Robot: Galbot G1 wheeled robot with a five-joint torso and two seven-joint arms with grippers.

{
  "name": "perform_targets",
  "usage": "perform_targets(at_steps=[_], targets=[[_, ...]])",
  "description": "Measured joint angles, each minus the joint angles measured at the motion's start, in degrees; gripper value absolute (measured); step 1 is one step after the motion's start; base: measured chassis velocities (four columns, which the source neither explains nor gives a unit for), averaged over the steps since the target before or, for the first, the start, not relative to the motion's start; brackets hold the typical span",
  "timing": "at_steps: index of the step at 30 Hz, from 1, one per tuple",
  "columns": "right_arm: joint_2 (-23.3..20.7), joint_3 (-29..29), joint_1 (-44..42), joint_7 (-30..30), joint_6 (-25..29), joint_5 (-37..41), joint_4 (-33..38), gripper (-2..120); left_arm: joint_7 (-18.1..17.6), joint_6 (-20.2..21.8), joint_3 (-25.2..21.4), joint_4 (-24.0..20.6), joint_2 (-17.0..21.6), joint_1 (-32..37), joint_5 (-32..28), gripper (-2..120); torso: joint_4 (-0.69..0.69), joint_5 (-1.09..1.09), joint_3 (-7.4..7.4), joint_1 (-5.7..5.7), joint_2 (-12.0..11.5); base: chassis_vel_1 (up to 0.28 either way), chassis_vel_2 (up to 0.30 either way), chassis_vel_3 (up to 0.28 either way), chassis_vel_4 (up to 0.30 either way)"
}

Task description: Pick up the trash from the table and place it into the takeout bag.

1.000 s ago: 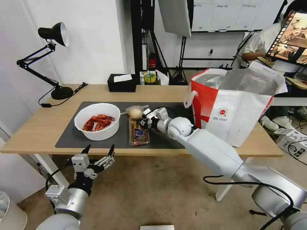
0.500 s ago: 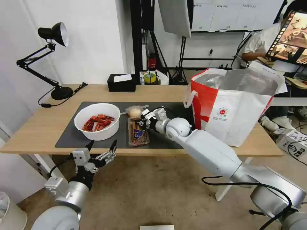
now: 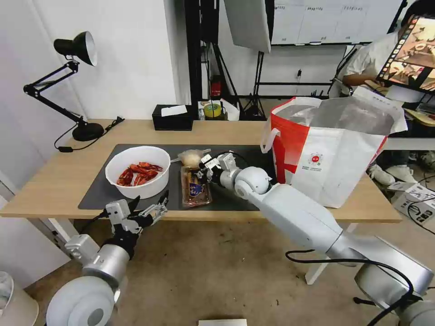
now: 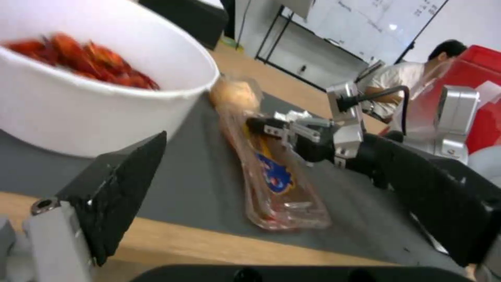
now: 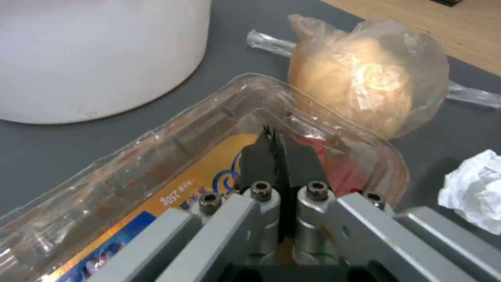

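Observation:
My left gripper next needs to grab the tray by its free rim (image 3: 185, 196) beside the blue label, as my right gripper stays shut on one end.
On the dark mat (image 3: 99, 194) of the table (image 3: 59, 181) stands a white bowl (image 3: 138, 171) of red crayfish shells. Right of it lies the clear tray (image 3: 195, 190), with a small clear bag (image 3: 191, 158) holding a beige lump at its far end. My right gripper (image 3: 202, 174) is shut over the tray's top, inside the far rim (image 5: 334, 137), its black fingers (image 5: 261, 156) pressed together. A crumpled tissue (image 5: 475, 192) lies beside it. My left gripper (image 3: 151, 199) is open at the table's front edge, just before the bowl (image 4: 94, 105). The takeout bag (image 3: 335, 154) stands open at the right.
A black tissue box (image 3: 172, 117) and a yellow tape roll (image 3: 212, 110) sit at the table's back edge. A black desk lamp (image 3: 77, 50) stands at the back left corner. White table legs (image 3: 68, 235) run down near my left arm.
My left gripper has moved slightly at the table's front edge, nearer the bowl. The right gripper and the tray have shifted slightly left.

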Motion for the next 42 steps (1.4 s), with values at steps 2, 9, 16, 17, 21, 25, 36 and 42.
perform_targets(at_steps=[2,9,16,17,21,25,36,42], targets=[[0.38,-0.01,0.00,-0.02,-0.01,0.02,0.00,0,-0.31,0.47,0.26,-0.02,0.22,-0.38,-2.53,100,0.00,0.00,0.00,0.00,0.00,0.000,0.000,0.000,0.000],[0.97,-0.21,0.00,-0.05,-0.01,0.03,-0.02,0,-1.37,0.88,2.05,1.09,0.52,-1.43,-6.10,100,0.00,0.00,0.00,0.00,0.00,0.000,0.000,0.000,0.000],[0.90,-0.43,0.17,-0.05,-0.02,0.04,0.09,0,-1.56,0.88,3.21,2.56,0.38,-2.28,-7.08,100,0.01,0.00,0.00,0.00,0.00,0.000,0.000,0.000,0.000],[0.68,-0.44,0.11,-0.03,-0.02,0.05,0.28,0,-1.59,0.88,3.43,2.76,0.32,-2.39,-7.13,100,0.01,0.00,0.00,0.00,0.00,0.000,0.000,0.000,0.000],[-0.04,-0.42,-0.24,0.11,-0.01,0.09,0.95,0,-1.76,0.80,4.09,3.41,0.20,-2.79,-7.31,100,0.00,0.01,0.00,0.00,0.01,0.000,0.000,0.000,0.000],[-0.74,-0.30,-0.63,0.37,-0.01,0.20,1.75,0,-2.32,0.73,4.73,3.89,0.14,-3.41,-7.72,100,0.01,0.01,0.00,0.00,0.00,0.000,0.000,0.000,0.000],[-2.25,0.07,-1.18,1.03,0.00,0.43,3.07,0,-2.81,0.64,6.18,4.94,0.15,-5.02,-8.78,100,0.00,0.01,0.00,0.00,0.01,0.000,0.000,0.000,0.000],[-2.65,0.21,-1.23,1.28,0.00,0.46,3.26,0,-2.94,0.54,6.89,5.86,0.27,-6.18,-9.82,100,0.00,0.01,0.00,0.00,0.00,0.000,0.000,0.000,0.000]])
